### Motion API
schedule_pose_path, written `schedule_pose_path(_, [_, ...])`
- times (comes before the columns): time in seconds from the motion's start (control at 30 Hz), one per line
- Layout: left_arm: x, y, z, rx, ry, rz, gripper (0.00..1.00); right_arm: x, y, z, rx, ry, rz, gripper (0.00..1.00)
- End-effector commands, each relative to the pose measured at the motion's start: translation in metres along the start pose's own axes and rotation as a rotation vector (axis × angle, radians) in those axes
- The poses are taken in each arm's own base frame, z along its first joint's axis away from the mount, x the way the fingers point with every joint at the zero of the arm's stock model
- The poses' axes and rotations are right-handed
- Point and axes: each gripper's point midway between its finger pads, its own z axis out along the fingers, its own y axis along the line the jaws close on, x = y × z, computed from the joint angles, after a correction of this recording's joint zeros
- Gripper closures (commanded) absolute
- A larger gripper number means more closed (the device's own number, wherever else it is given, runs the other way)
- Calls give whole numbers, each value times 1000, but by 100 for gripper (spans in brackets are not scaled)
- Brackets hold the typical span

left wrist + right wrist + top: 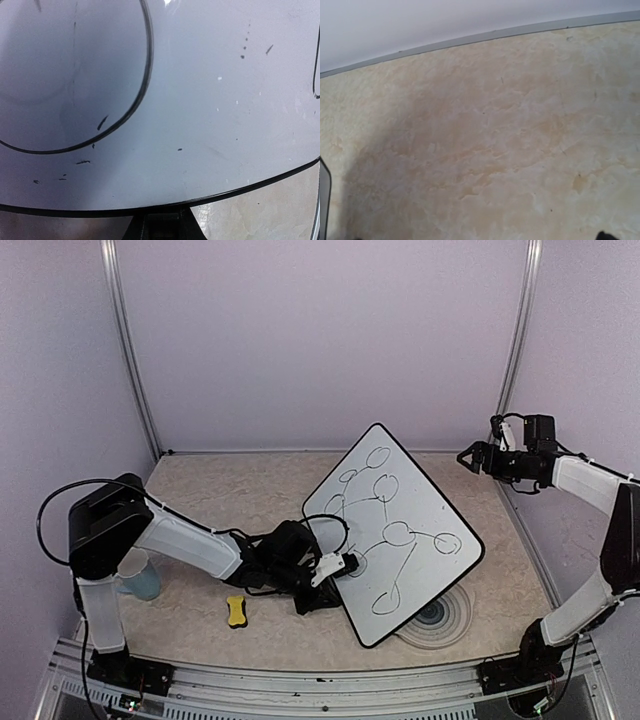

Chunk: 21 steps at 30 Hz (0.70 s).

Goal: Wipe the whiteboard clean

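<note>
The left gripper should release the tilted whiteboard: the whiteboard's near corner is at the flat table, so the whiteboard would settle there.
The whiteboard (pixel 400 530) lies tilted across the middle of the table, its white face covered with black marker loops and lines. My left gripper (pixel 335 572) is at the board's near left edge, with its white and black camera mount over the face and black parts under it, shut on the edge. In the left wrist view the board (pixel 200 100) fills the frame, and a black jaw part shows under its rim at the bottom. My right gripper (pixel 470 456) hangs high at the right, away from the board, open and empty. The right wrist view shows mostly bare table.
A round grey ringed plate (pixel 440 617) lies partly under the board's near right corner. A small yellow block (pixel 236 611) lies on the table near the left arm. A pale blue cup (pixel 140 577) stands at the far left. Walls close the back and sides.
</note>
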Motion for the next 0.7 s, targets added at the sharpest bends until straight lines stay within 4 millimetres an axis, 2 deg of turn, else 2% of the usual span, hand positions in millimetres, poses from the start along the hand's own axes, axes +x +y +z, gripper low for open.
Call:
schedule_pose_path(0.0, [18, -11, 13, 52, 71, 87, 100, -9, 4, -17, -17, -8, 4, 0])
schedule_pose_path(0.1, [21, -3, 5, 21, 82, 84, 99, -12, 11, -20, -42, 5, 12, 0])
schedule_pose_path(0.2, [24, 6, -3, -13, 106, 67, 87, -14, 17, -22, -60, 33, 31, 0])
schedule_pose_path(0.37, [17, 21, -30, -96, 72, -24, 43, -19, 30, -28, -108, 84, 84, 0])
schedule_pose_path(0.47, [7, 26, -52, -156, 30, -65, 7, -24, 43, -37, -142, 110, 112, 4])
schedule_pose_path(0.5, [4, 27, -59, -171, 18, -80, 2, -26, 48, -39, -151, 120, 116, 6])
schedule_pose_path(0.67, [-1, 40, -104, -305, -33, -229, 1, -17, 83, -47, -228, 203, 136, 17])
